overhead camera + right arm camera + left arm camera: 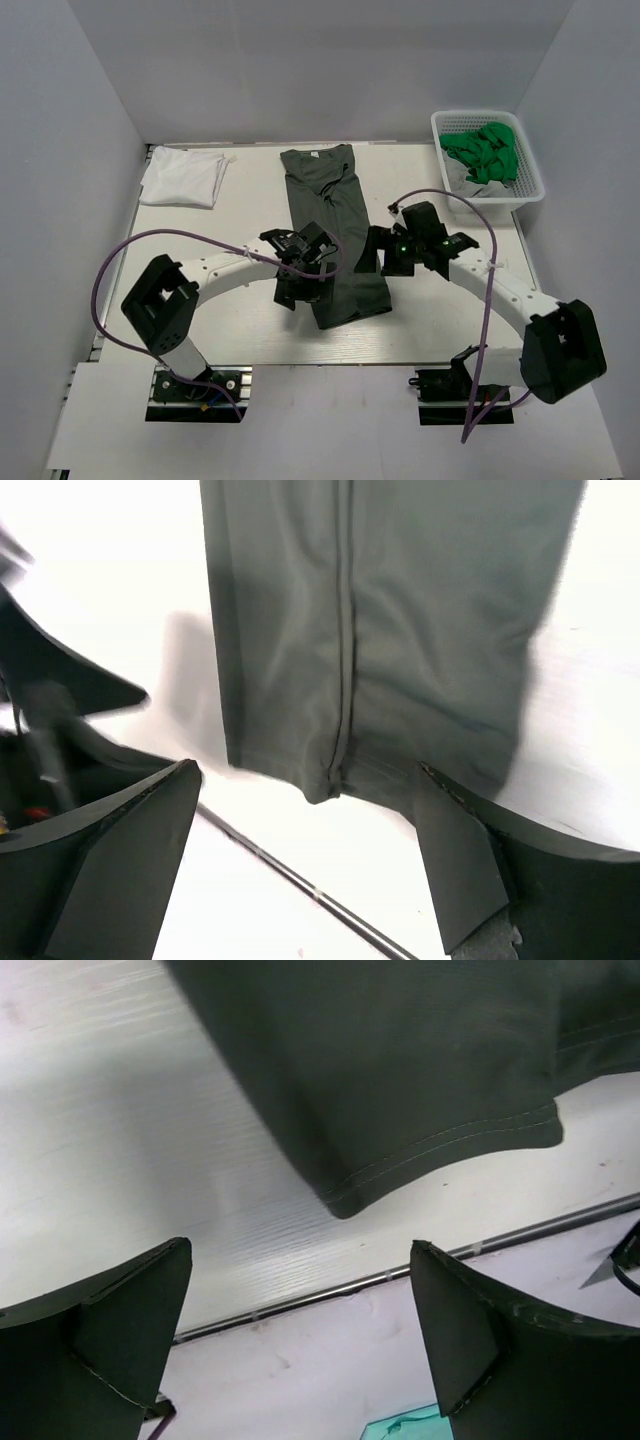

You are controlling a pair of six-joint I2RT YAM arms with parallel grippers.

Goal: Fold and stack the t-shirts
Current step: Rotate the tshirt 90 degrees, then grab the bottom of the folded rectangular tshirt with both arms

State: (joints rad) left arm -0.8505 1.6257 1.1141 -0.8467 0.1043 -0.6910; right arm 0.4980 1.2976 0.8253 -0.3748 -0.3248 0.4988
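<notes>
The dark olive-grey t-shirt (333,230) needs its hem folded toward the neck, so next I will grab it by its near hem corner (323,323) with my left gripper.
The dark olive-grey t-shirt (333,230) lies flat mid-table, folded lengthwise into a long strip, with its neck at the far end and its hem toward the near edge. The white t-shirt (184,177) lies folded at the far left. My left gripper (298,285) hovers at the strip's left edge near the hem, and my right gripper (370,256) hovers at its right edge. In the left wrist view the gripper (300,1250) is open and empty, with the hem (440,1145) ahead of it. In the right wrist view the gripper (308,770) is open and empty over the hem (340,750).
A white mesh basket (530,170) holding green cloth (485,152) stands at the far right corner. Grey walls close in the table on three sides. The table's near edge rail (400,1272) runs just past the shirt's hem.
</notes>
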